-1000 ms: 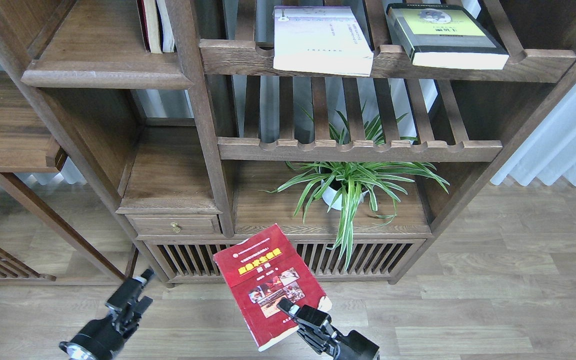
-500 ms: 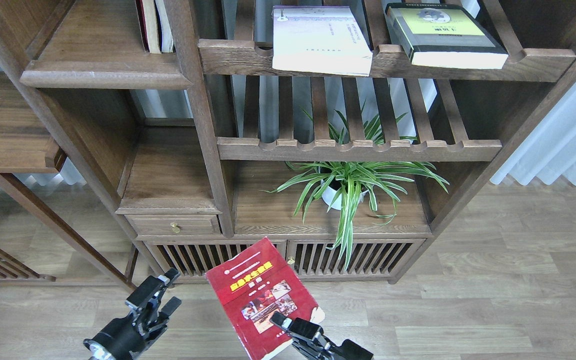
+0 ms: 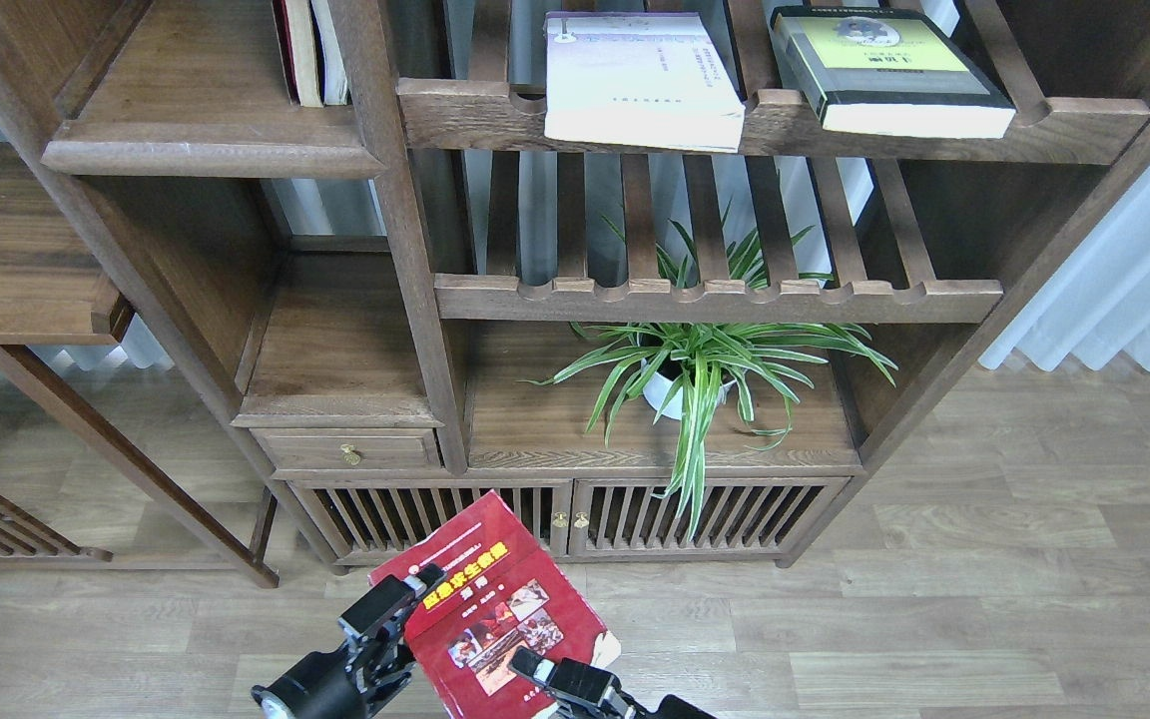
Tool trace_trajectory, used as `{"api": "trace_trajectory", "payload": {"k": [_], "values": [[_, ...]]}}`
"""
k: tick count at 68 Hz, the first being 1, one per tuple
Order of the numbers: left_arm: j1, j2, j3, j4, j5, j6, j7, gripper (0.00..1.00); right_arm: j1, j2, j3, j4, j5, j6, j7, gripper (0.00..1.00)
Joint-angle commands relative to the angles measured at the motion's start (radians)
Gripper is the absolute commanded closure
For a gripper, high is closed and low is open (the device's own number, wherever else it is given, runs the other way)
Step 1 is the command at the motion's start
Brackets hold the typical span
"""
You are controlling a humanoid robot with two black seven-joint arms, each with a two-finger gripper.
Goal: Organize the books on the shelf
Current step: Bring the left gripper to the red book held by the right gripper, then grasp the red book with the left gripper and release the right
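The left gripper grabs the red book by its cover's edge [image 3: 405, 567] next, to shelve it upright beside the other books.
The red book with small photos [image 3: 490, 599] is held low in front of the cabinet, tilted. My right gripper [image 3: 535, 667] is shut on its lower right corner. My left gripper [image 3: 397, 621] is at the book's left edge, fingers apart, the upper finger [image 3: 385, 602] overlapping the cover. The white-lavender book [image 3: 640, 80] and the thick black-bordered yellow-green book [image 3: 884, 70] lie flat on the upper slatted rack. The solid dark-brown plank shelf [image 3: 206, 150] is at the upper left, with two upright books [image 3: 310, 50] at its right end.
A spider plant in a white pot [image 3: 695, 369] stands in the lower compartment. A second slatted rack [image 3: 715, 298] is above it. A small drawer [image 3: 350, 451] and slatted cabinet doors [image 3: 575, 517] are below. White curtain [image 3: 1124, 290] hangs at the right.
The red book and my right gripper have moved toward the front and to the left. My left gripper has moved right to the book's left edge.
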Motion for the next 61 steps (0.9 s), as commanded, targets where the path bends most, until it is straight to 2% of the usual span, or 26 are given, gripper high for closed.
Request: {"api": "trace_trajectory", "payload": {"k": [1, 13, 16, 17, 19, 20, 22, 33, 36, 38, 39, 40, 41, 42, 44, 55, 61], "values": [[-0.017, -0.007, 0.029, 0.000, 0.001, 0.000, 0.002, 0.42, 0.000, 0.000, -0.003, 0.000, -0.001, 0.000, -0.001, 0.94], [-0.017, -0.007, 0.038, 0.000, -0.001, 0.000, 0.000, 0.57, 0.000, 0.000, -0.002, 0.000, -0.001, 0.000, -0.001, 0.93], [-0.015, -0.004, 0.038, 0.000, -0.002, 0.000, -0.001, 0.66, 0.001, 0.000, -0.001, 0.000, -0.001, 0.000, -0.001, 0.93], [-0.014, -0.004, 0.038, 0.000, -0.002, 0.000, -0.001, 0.75, 0.001, 0.000, -0.001, 0.000, -0.003, 0.000, -0.001, 0.93], [-0.012, -0.004, 0.038, 0.000, -0.004, 0.000, -0.001, 0.82, 0.000, 0.000, -0.001, 0.000, -0.003, 0.000, -0.001, 0.93], [-0.011, -0.006, 0.038, 0.000, -0.006, 0.000, -0.001, 0.90, 0.000, 0.000, -0.001, 0.000, -0.003, 0.000, -0.001, 0.92], [-0.011, -0.007, 0.038, -0.002, -0.007, 0.000, -0.001, 0.94, 0.000, 0.000, -0.001, 0.000, -0.003, 0.000, -0.001, 0.92], [-0.015, 0.002, 0.035, -0.002, -0.004, 0.000, 0.003, 0.95, 0.001, 0.000, 0.001, 0.000, -0.003, 0.000, 0.001, 0.90], [-0.015, 0.008, 0.029, -0.003, -0.004, 0.000, 0.003, 0.95, 0.001, 0.000, 0.004, -0.001, -0.006, 0.000, 0.001, 0.83], [-0.015, 0.017, 0.020, -0.003, -0.006, 0.000, 0.003, 0.95, 0.001, 0.000, 0.005, -0.001, -0.016, 0.000, 0.002, 0.69], [-0.015, 0.020, 0.020, -0.003, -0.006, 0.000, 0.003, 0.95, 0.003, 0.000, 0.007, -0.001, -0.018, 0.000, 0.002, 0.64], [-0.014, 0.031, 0.016, -0.005, -0.006, 0.000, 0.003, 0.95, 0.004, 0.000, 0.005, -0.001, -0.030, 0.000, 0.002, 0.46], [-0.014, 0.037, 0.015, -0.006, -0.007, 0.000, 0.003, 0.95, 0.004, 0.000, 0.005, -0.001, -0.038, 0.000, 0.002, 0.35], [-0.014, 0.048, 0.012, -0.008, -0.007, 0.000, 0.003, 0.95, 0.004, 0.000, 0.007, -0.001, -0.051, 0.000, 0.004, 0.15], [-0.014, 0.060, 0.009, -0.011, -0.009, 0.000, 0.003, 0.95, 0.009, 0.000, 0.007, -0.001, -0.071, 0.000, 0.007, 0.00], [-0.020, 0.172, -0.148, -0.046, 0.001, 0.000, 0.014, 0.96, 0.009, 0.000, 0.031, -0.008, -0.093, 0.000, 0.016, 0.00], [-0.023, 0.272, -0.238, -0.117, 0.002, 0.000, 0.014, 0.95, 0.012, 0.000, 0.033, -0.014, -0.096, 0.000, 0.016, 0.00]]}}
